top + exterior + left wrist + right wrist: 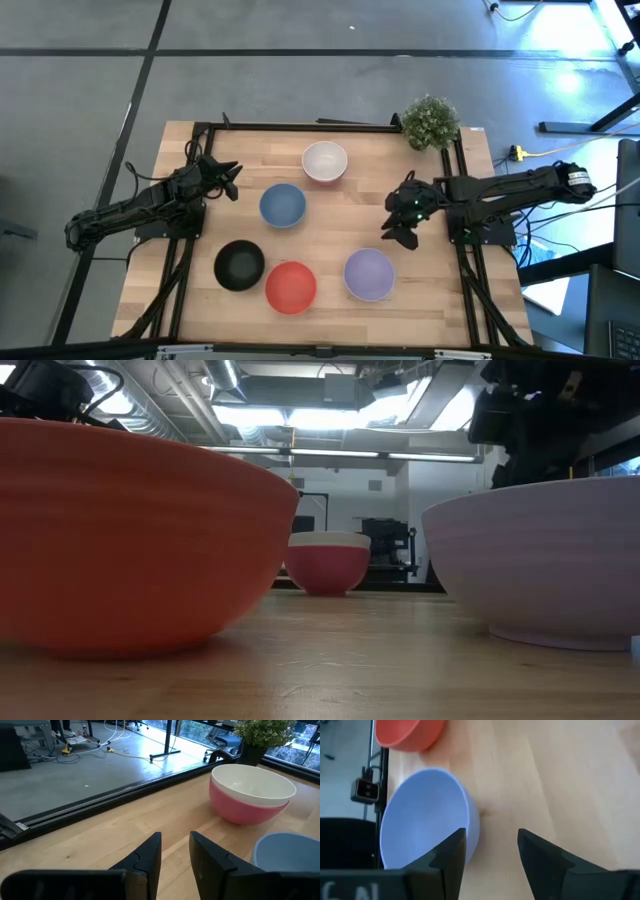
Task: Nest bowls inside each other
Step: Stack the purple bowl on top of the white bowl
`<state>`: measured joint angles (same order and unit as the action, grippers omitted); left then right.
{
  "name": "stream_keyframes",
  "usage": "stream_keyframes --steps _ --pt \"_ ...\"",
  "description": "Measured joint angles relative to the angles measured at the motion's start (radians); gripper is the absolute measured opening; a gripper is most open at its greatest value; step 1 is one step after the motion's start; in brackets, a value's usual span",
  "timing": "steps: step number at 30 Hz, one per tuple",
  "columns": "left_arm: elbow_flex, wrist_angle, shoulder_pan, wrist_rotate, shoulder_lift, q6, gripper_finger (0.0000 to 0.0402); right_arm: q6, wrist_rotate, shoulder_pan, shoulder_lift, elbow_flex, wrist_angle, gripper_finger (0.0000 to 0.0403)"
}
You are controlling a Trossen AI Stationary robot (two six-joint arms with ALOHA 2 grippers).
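Observation:
I should grip the lavender bowl by its rim (387, 262) next with my right gripper. Then I should put the lavender bowl inside the white bowl (325, 162) with my right gripper.
Five bowl shapes stand on their bases on the wooden table. The white bowl (325, 162) sits nested inside the crimson-pink bowl (240, 809). Around them are the blue bowl (283, 205), the black bowl (239, 265), the red-orange bowl (291, 286) and the lavender bowl (369, 274). My left gripper (230, 180) is open and hovers left of the blue bowl, pointing toward the white-in-pink pair (250, 785). My right gripper (400, 230) is open just above and to the far right of the lavender bowl (427, 815), touching nothing.
A green potted plant (431, 122) stands at the table's far right corner. Bare wood lies in the middle between the blue bowl and my right gripper. The red-orange bowl (120, 530) and lavender bowl (540, 560) sit close to the near edge.

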<state>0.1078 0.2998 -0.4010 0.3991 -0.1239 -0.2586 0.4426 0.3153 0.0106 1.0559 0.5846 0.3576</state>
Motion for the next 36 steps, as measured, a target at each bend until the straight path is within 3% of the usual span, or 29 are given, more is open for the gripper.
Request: stream_keyframes --steps 10,17,30,36 --pt "0.0 0.002 0.0 0.0 0.0 0.0 0.0095 0.028 -0.014 0.127 0.095 0.0 -0.076 0.0181" --pt "0.0 0.002 0.0 0.0 0.0 0.0 0.0095 0.028 -0.099 0.197 0.145 0.0 -0.09 0.0181" --pt "0.0 0.002 0.0 0.0 0.0 0.0 0.0095 0.049 -0.163 0.249 0.169 0.0 -0.099 0.018" --pt "0.0 0.002 0.0 0.0 0.0 0.0 0.0095 0.047 -0.166 0.25 0.178 0.0 -0.102 0.0159"
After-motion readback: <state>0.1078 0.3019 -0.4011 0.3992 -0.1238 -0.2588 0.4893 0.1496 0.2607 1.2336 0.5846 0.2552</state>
